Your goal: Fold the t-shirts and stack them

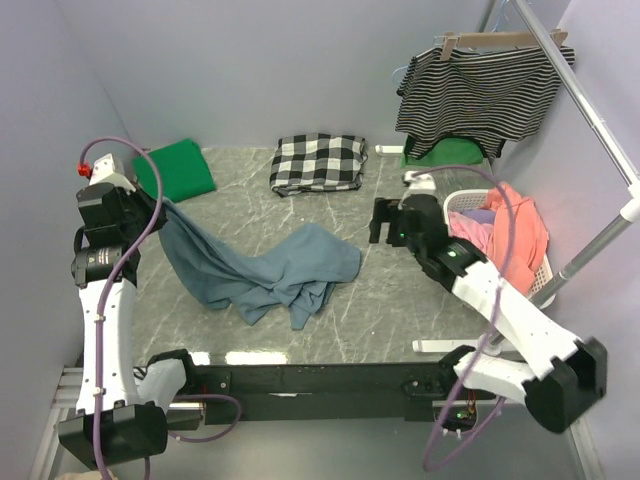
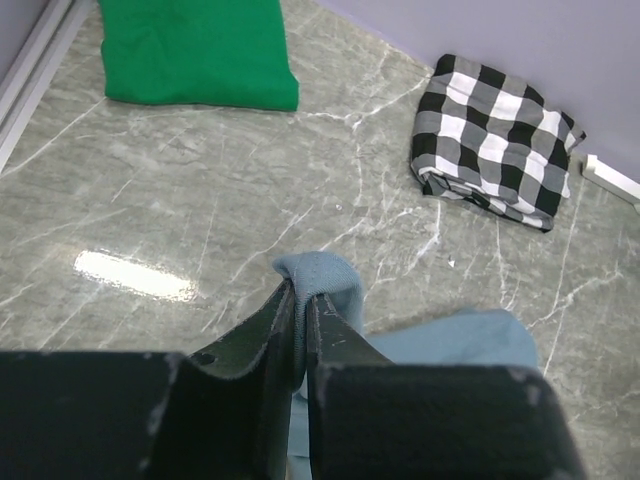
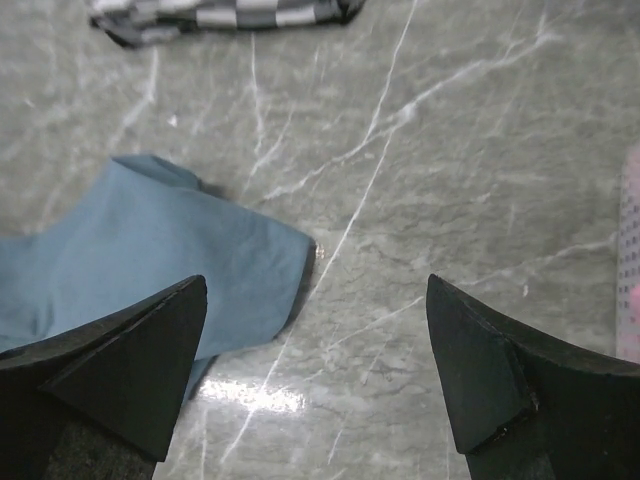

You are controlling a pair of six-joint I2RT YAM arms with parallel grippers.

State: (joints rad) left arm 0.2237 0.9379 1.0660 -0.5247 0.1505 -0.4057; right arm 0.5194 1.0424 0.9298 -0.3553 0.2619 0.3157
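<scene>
My left gripper holds one end of the slate-blue t-shirt [image 1: 262, 272]. My right gripper should next grab its opposite, loose end to straighten it for folding.
A slate-blue t-shirt [image 1: 262, 272] lies crumpled across the middle of the marble table, one end lifted toward the left. My left gripper [image 1: 160, 205] is shut on that raised end; a fold of blue cloth [image 2: 318, 280] pokes out between its fingers. A folded bright green t-shirt [image 1: 178, 170] rests flat at the back left, and it shows as well in the left wrist view [image 2: 195, 52]. My right gripper [image 1: 382, 222] hovers just right of the blue shirt's right end [image 3: 180, 255], jaws wide open with part of that end and bare table between them.
A folded black-and-white checked cloth [image 1: 318, 162] lies at the back centre. A striped top [image 1: 482, 95] hangs on a rack at the back right. Beside the right arm, a white basket [image 1: 545, 268] holds pink and other clothes.
</scene>
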